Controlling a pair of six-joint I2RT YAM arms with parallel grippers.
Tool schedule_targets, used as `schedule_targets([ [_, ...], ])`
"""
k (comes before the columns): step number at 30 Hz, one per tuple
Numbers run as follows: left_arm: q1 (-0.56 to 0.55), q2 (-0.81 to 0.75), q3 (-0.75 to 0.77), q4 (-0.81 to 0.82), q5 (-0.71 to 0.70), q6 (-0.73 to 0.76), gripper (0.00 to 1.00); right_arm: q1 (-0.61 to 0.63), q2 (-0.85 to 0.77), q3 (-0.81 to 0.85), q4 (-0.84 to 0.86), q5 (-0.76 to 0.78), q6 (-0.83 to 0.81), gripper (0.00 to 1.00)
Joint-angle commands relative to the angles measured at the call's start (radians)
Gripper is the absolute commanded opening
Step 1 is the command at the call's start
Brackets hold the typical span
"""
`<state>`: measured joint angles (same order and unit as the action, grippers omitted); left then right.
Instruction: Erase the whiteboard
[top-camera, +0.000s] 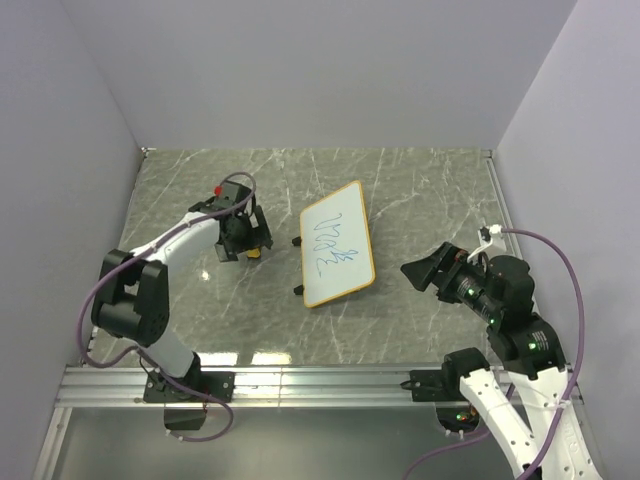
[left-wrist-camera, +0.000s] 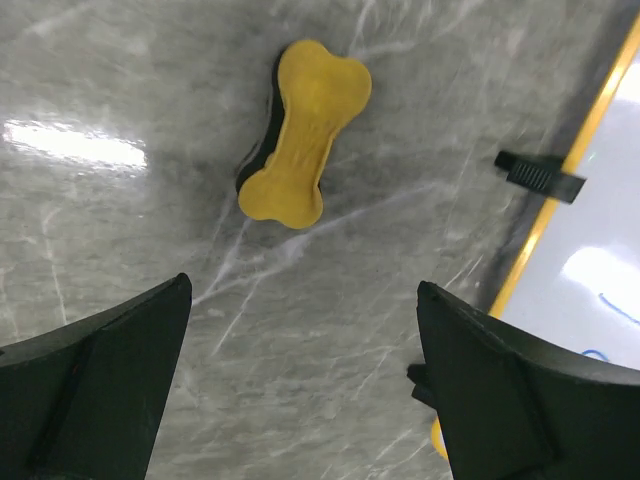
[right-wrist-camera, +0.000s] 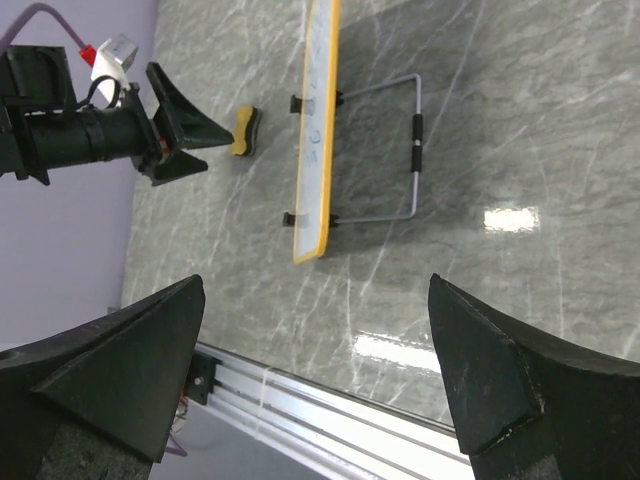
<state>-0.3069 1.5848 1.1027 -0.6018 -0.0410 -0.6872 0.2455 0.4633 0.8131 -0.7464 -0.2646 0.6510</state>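
Observation:
The left gripper grips the yellow bone-shaped eraser across its narrow middle next. That leaves the eraser's dark bottom free to erase the whiteboard (top-camera: 338, 243).
The whiteboard (top-camera: 338, 243) stands tilted on black feet at the middle of the table, with an orange frame and blue scribbles on its face. In the left wrist view its framed edge (left-wrist-camera: 600, 290) is at the right. In the right wrist view the whiteboard (right-wrist-camera: 318, 120) is seen almost edge-on. A yellow bone-shaped eraser (left-wrist-camera: 303, 135) lies on the marble just left of the board. My left gripper (left-wrist-camera: 303, 287) hangs open above it, nothing between its fingers. My right gripper (right-wrist-camera: 315, 281) is open and empty, well to the right of the board and facing it.
A wire stand (right-wrist-camera: 415, 150) props the board from behind. An aluminium rail (top-camera: 300, 385) runs along the near table edge. Grey walls close in the left, back and right. Bare marble lies between the board and my right gripper (top-camera: 412, 272).

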Motion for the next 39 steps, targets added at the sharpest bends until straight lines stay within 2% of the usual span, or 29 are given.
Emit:
schedule_targets([
  [1,-0.023,0.061,0.037,0.046,-0.034,0.104,0.99,0.008,0.04,0.032,-0.043,0.05,-0.056,1.0],
  [8,-0.024,0.175,0.111,0.048,-0.076,0.179,1.0,0.006,0.055,-0.008,-0.025,0.067,-0.034,1.0],
  [12,-0.024,0.233,0.149,0.046,-0.086,0.228,0.94,0.008,0.078,-0.02,-0.004,0.067,-0.016,1.0],
  [15,-0.024,0.264,0.171,0.048,-0.071,0.256,0.81,0.006,0.1,-0.025,0.005,0.071,-0.011,1.0],
  [16,-0.024,0.267,0.172,0.053,-0.068,0.265,0.69,0.008,0.107,-0.026,0.012,0.073,-0.011,1.0],
  [18,-0.026,0.264,0.174,0.062,-0.066,0.267,0.55,0.008,0.115,-0.032,0.015,0.074,-0.005,1.0],
  [19,-0.026,0.262,0.172,0.06,-0.068,0.27,0.45,0.006,0.12,-0.034,0.016,0.074,-0.004,1.0],
  [22,-0.026,0.264,0.169,0.054,-0.077,0.282,0.39,0.008,0.123,-0.042,0.018,0.082,-0.005,1.0],
  [28,-0.026,0.271,0.132,0.073,-0.082,0.287,0.35,0.006,0.121,-0.046,0.025,0.09,-0.011,0.99],
  [39,-0.026,0.354,0.16,0.069,-0.083,0.295,0.42,0.006,0.196,-0.023,0.073,0.067,-0.016,0.99],
])
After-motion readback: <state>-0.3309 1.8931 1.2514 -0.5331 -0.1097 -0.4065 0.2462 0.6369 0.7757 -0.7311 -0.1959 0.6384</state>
